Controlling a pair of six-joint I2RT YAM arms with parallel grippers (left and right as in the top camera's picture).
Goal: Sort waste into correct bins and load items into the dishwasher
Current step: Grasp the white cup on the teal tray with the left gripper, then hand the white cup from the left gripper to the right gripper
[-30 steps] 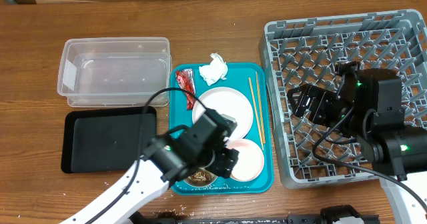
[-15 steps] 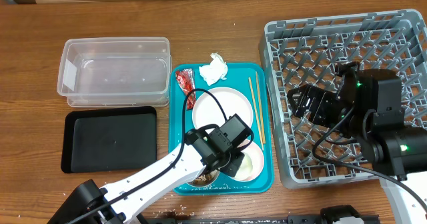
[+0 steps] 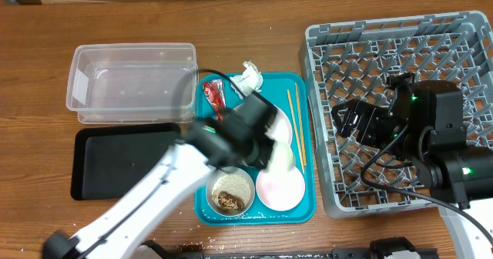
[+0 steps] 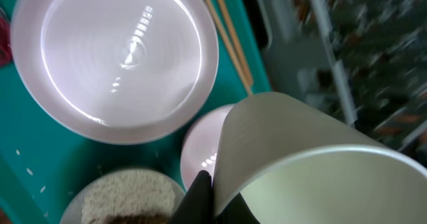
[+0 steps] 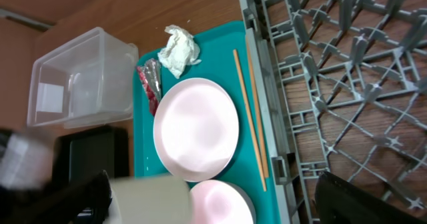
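Observation:
The small white cup should be grabbed around its outer side by the robot's right gripper to load the dish rack, so the cup's rim is left for the left gripper.
My left gripper is shut on the rim of the small white cup and holds it tilted above the teal tray. In the left wrist view the cup fills the lower right, with the black fingers pinching its wall. Below lie the plate, the pale pink bowl, the white bowl of rice and the chopsticks. The napkin and red wrapper rest at the tray's far end. My right gripper hangs open over the grey dish rack.
The clear tub stands at the far left, with the black tray just in front of it. The rack's left wall runs close beside the chopsticks. White crumbs dot the table's front edge.
My left gripper has shut on the cup and lifted it off the tray, swinging up and back. The rice bowl is now uncovered. The right arm has not moved.

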